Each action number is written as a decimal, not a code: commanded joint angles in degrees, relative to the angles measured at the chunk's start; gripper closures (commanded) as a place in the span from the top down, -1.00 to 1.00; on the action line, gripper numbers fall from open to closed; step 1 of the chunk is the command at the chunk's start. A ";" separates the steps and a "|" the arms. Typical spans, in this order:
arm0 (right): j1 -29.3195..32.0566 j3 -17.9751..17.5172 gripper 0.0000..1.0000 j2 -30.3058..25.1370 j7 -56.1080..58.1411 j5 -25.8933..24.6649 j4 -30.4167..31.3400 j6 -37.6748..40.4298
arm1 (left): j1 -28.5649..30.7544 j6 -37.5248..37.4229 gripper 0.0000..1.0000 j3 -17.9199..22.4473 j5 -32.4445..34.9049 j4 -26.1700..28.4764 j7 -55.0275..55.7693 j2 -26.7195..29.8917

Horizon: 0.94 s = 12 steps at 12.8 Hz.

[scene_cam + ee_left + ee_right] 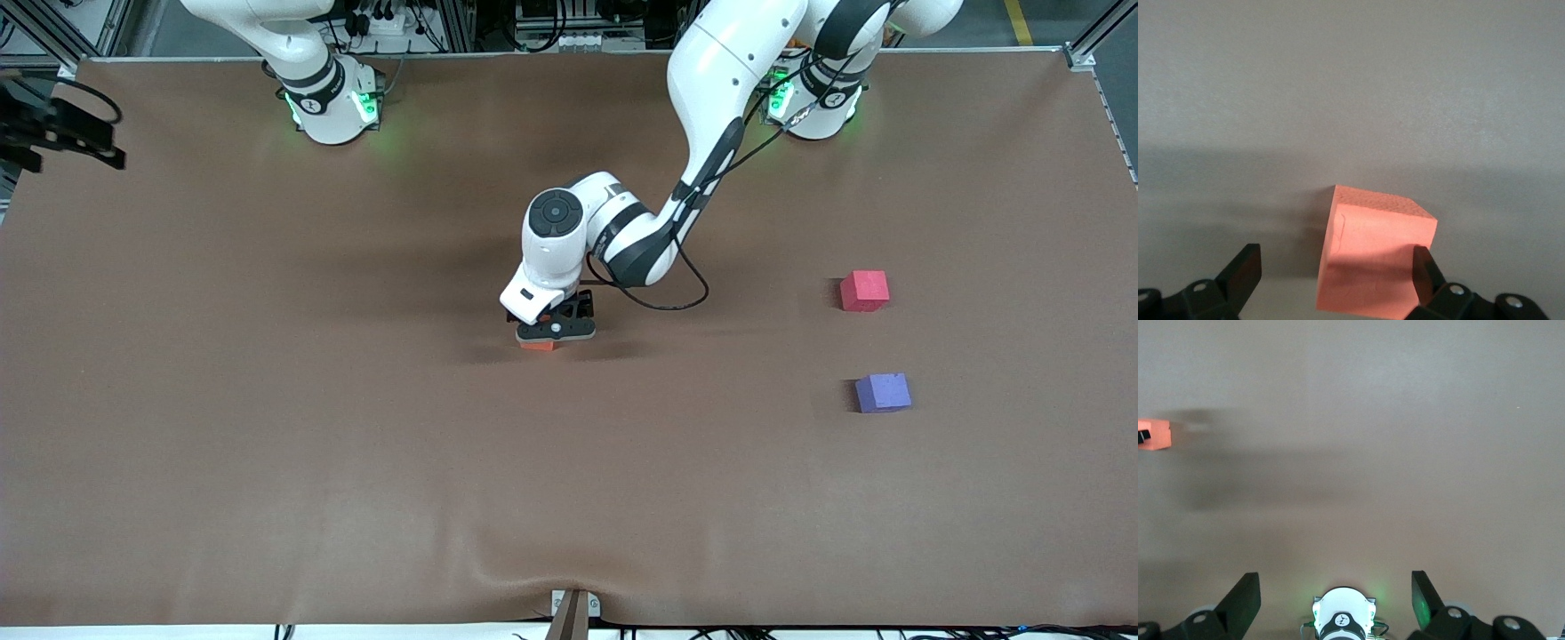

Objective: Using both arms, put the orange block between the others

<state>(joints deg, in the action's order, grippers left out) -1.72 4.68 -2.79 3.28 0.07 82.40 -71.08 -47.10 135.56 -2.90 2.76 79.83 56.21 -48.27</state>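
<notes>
I need to lower my left gripper before I close it on the block, because its fingertip is still above the orange block's top (pixel 1371 250).
The orange block (pixel 536 345) (pixel 1375 260) rests on the brown table near its middle. My left gripper (pixel 544 341) (pixel 1337 257) is down around it, open, with the block between the fingers and close against one fingertip (pixel 1423 267). The others sit toward the left arm's end of the table: a pinkish-red cube (pixel 864 290) and a purple-blue cube (pixel 883 392) nearer the front camera, with a gap between them. My right gripper (pixel 105 151) (pixel 1337 587) hangs open and empty high over the right arm's end. The right wrist view shows the orange block (pixel 1157 434) at its edge.
The right arm's green-lit base (pixel 331 107) (pixel 1343 620) and the left arm's base (pixel 818 102) stand along the table's edge farthest from the front camera. A cable (pixel 676 298) loops from the left forearm above the table. A bracket (pixel 573 609) sits at the edge nearest the front camera.
</notes>
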 commanded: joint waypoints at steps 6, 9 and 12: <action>-0.48 -3.18 1.00 0.32 -8.61 -0.24 1.89 -7.57 | -1.94 0.93 1.00 0.62 4.19 -1.17 0.74 -1.04; 1.63 -8.72 1.00 2.09 -19.58 -1.38 2.50 -13.19 | -3.08 2.69 1.00 0.70 6.63 -1.17 0.40 -2.61; 1.71 -8.90 1.00 2.53 -25.60 -2.00 3.11 -15.75 | -2.73 3.22 -0.27 0.62 9.28 -1.08 -0.83 -2.97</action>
<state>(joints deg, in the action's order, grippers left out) -1.57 -3.25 0.11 -19.81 -0.63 84.98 -85.81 -49.72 138.12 -2.83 10.08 79.67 56.13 -50.67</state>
